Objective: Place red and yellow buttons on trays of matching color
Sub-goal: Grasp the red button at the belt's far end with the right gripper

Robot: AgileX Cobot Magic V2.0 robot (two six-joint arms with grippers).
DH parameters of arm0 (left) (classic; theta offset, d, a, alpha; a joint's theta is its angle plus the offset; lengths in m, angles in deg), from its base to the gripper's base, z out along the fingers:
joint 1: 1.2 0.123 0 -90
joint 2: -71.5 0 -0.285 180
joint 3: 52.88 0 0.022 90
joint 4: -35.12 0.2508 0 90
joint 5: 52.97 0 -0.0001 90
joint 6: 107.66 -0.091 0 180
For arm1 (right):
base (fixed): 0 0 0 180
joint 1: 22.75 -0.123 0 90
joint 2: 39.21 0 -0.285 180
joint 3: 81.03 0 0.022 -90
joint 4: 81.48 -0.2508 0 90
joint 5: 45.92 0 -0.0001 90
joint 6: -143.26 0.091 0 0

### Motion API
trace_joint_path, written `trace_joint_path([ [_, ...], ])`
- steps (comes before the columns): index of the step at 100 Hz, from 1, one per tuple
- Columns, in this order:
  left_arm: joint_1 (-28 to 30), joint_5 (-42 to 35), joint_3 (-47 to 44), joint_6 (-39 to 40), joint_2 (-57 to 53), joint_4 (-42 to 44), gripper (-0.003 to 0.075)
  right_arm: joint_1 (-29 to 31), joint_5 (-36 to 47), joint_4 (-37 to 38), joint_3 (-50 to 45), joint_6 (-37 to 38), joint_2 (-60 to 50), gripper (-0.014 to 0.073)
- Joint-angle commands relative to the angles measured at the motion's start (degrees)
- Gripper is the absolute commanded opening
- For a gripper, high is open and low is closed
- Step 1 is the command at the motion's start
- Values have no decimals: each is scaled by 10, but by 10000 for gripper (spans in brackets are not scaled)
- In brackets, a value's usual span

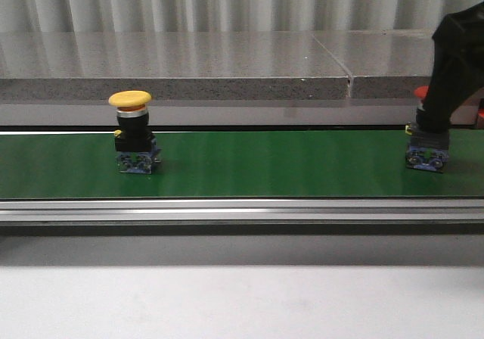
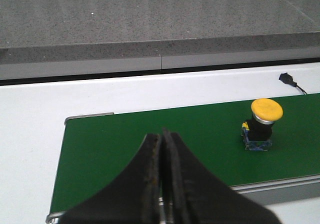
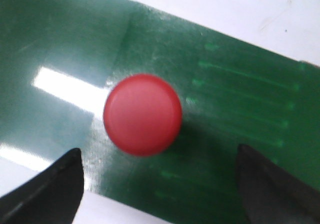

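My right gripper's fingers are short of the red button's cap (image 1: 421, 93), so it is too early to close now, as closing would miss it. I should lower my right gripper about 3 cm first, then close on the red button.
A yellow button (image 1: 130, 127) with a black body and blue base stands upright on the left part of the green belt (image 1: 265, 165); it also appears as the yellow button (image 2: 265, 121) in the left wrist view. My left gripper (image 2: 161, 135) is shut on nothing, hovering over the belt well short of it. The red button (image 3: 143, 114) stands at the belt's right end, its blue base (image 1: 426, 156) showing below my right arm (image 1: 456, 59). My right gripper (image 3: 160, 184) is open just above it, one finger on each side, not touching. No trays are in view.
A grey stone ledge (image 1: 189, 70) runs behind the belt and a metal rail (image 1: 227, 212) along its front. White tabletop (image 1: 227, 301) lies nearer. A small black cable plug (image 2: 287, 77) lies on the white surface beyond the belt. The belt's end edge (image 2: 67, 121) is close to my left gripper.
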Motion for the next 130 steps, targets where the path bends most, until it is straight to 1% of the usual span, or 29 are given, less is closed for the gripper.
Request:
trace_joint_path([
  [1,-5,-43,14,0,2,-13,-20,-1,46,3,32,-8,12,612],
  [8,-5,-43,14,0,2,-13,-20,-1,50,5,40,-8,32,604],
  [15,-5,-43,14,0,2,-13,-20,0,41,5,49,-8,50,547],
  [20,-5,-43,14,0,2,-13,-20,1,35,6,53,-8,59,470],
  [32,-5,-43,14,0,2,-13,-20,10,15,6,63,-8,65,216],
  [37,-5,-43,14,0,2,-13,-20,16,-5,6,73,-8,64,143],
  [42,-5,-43,14,0,2,-13,-20,24,-29,6,89,-8,64,105],
  [48,-5,-43,14,0,2,-13,-20,41,-57,6,113,-8,64,99],
  [60,-5,-43,14,0,2,-13,-20,89,-87,6,164,-8,64,99],
  [90,-5,-43,14,0,2,-13,-20,254,-100,6,288,-8,81,99],
  [103,-5,-43,14,0,2,-13,-20,305,-99,6,348,-8,125,99],
  [120,-5,-43,14,0,2,-13,-20,345,-93,5,446,-8,211,99],
  [130,-5,-43,14,0,2,-13,-20,362,-114,4,507,-8,272,99],
])
